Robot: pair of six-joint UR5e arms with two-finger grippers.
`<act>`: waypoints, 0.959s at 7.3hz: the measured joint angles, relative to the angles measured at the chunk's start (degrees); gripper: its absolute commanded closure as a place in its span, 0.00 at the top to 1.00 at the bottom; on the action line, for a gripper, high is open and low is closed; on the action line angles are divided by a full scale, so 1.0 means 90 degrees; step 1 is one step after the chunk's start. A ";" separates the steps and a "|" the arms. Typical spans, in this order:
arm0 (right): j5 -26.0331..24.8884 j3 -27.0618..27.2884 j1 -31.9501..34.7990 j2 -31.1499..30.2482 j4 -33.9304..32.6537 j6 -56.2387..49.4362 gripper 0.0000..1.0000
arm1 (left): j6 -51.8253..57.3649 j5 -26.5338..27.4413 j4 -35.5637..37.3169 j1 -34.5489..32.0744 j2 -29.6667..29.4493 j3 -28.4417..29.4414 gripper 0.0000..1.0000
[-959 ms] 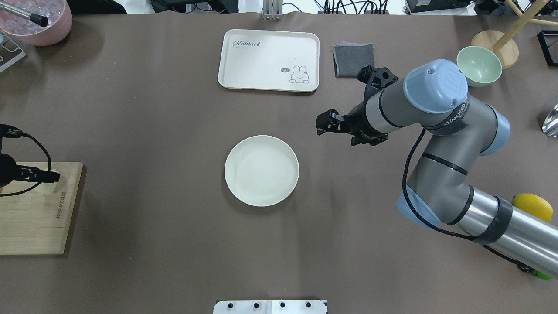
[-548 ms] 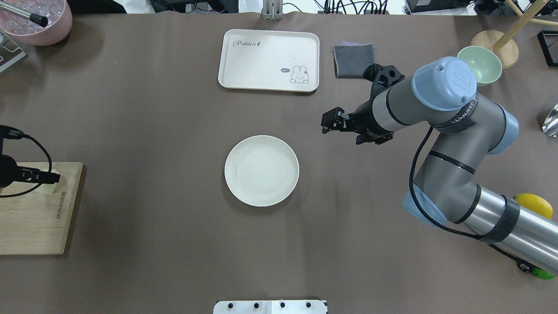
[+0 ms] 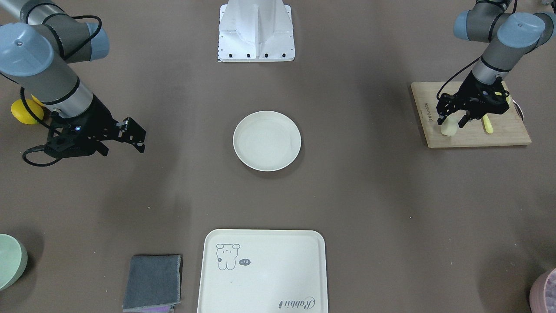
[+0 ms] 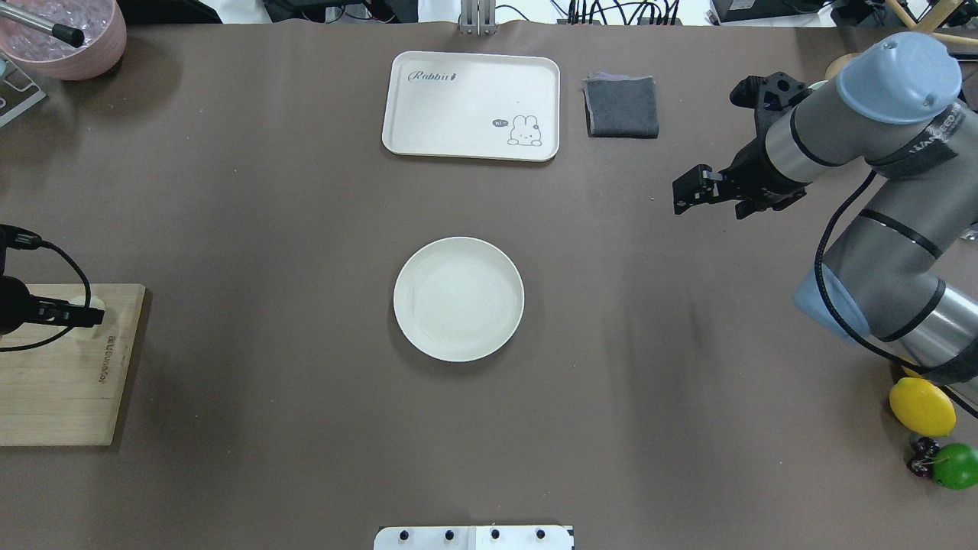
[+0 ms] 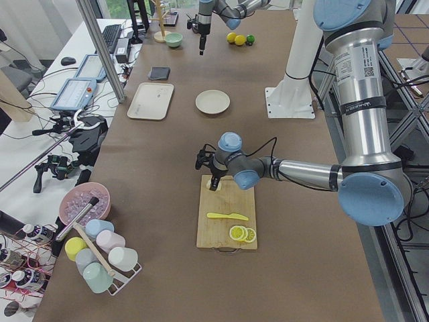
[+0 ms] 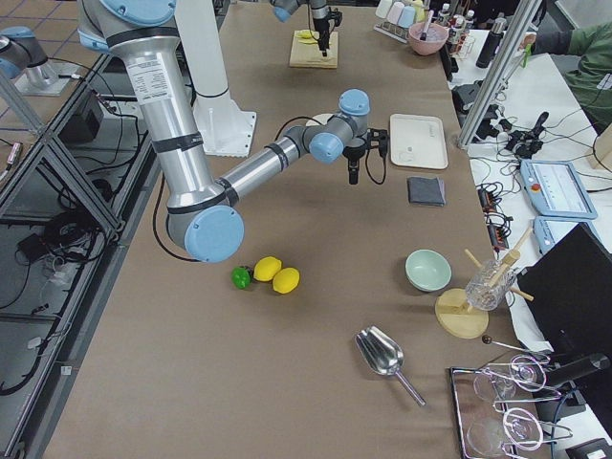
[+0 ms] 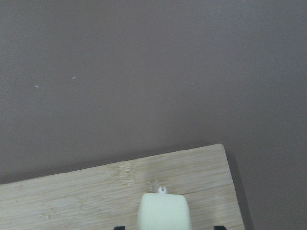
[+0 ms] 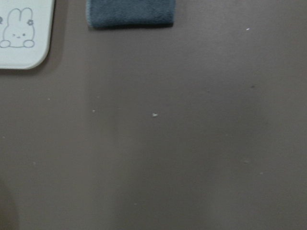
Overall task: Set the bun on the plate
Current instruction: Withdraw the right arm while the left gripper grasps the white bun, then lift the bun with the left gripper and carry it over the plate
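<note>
I need to grab the bun (image 3: 448,128) by its opposite sides with my left gripper next, to place it on the cream plate (image 3: 266,140).
The bun (image 3: 448,128), a small pale block, rests on the far corner of a wooden cutting board (image 3: 473,134) at the table's left end. My left gripper (image 3: 451,122) is down over it, open, one finger on each side. In the left wrist view the bun (image 7: 163,213) sits at the bottom edge between the two fingertips, with gaps on both sides. The round cream plate (image 4: 458,298) lies bare at the table's middle, far from the bun. My right gripper (image 4: 684,191) hovers open and holds nothing, to the right of and beyond the plate.
A cream tray (image 4: 471,105) and a folded grey cloth (image 4: 621,107) lie at the far side. A yellow knife (image 5: 228,216) and lemon slices (image 5: 241,234) share the board. A lemon (image 4: 921,406) and a lime (image 4: 955,466) sit near the right arm's base.
My right arm has swung right and away from the plate. My left gripper has shifted slightly left and sunk over the bun, which now shows less beneath it.
</note>
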 measured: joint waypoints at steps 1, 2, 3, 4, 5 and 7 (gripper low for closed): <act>0.0228 0.0013 0.0275 -0.0222 -0.0084 -0.0488 1.00 | 0.0000 0.0000 -0.0008 0.0000 0.0004 0.0025 0.45; 0.0505 0.0038 0.0581 -0.0446 -0.0111 -0.0904 1.00 | 0.0000 0.0000 -0.0014 0.0000 0.0006 0.0044 0.39; 0.0736 0.0057 0.0852 -0.0645 -0.0128 -0.1309 1.00 | 0.0000 -0.0001 -0.0019 0.0000 0.0008 0.0051 0.35; 0.0902 0.0060 0.1111 -0.0874 -0.0141 -0.1766 1.00 | 0.0000 0.0000 -0.0021 0.0000 0.0008 0.0054 0.34; 0.1057 0.0053 0.1395 -0.1104 -0.0149 -0.2224 1.00 | 0.0000 -0.0003 -0.0024 0.0000 0.0008 0.0051 0.34; 0.1446 0.0013 0.2104 -0.1512 -0.0237 -0.3178 1.00 | -0.0006 -0.0063 -0.0026 -0.0060 0.0020 -0.0033 0.34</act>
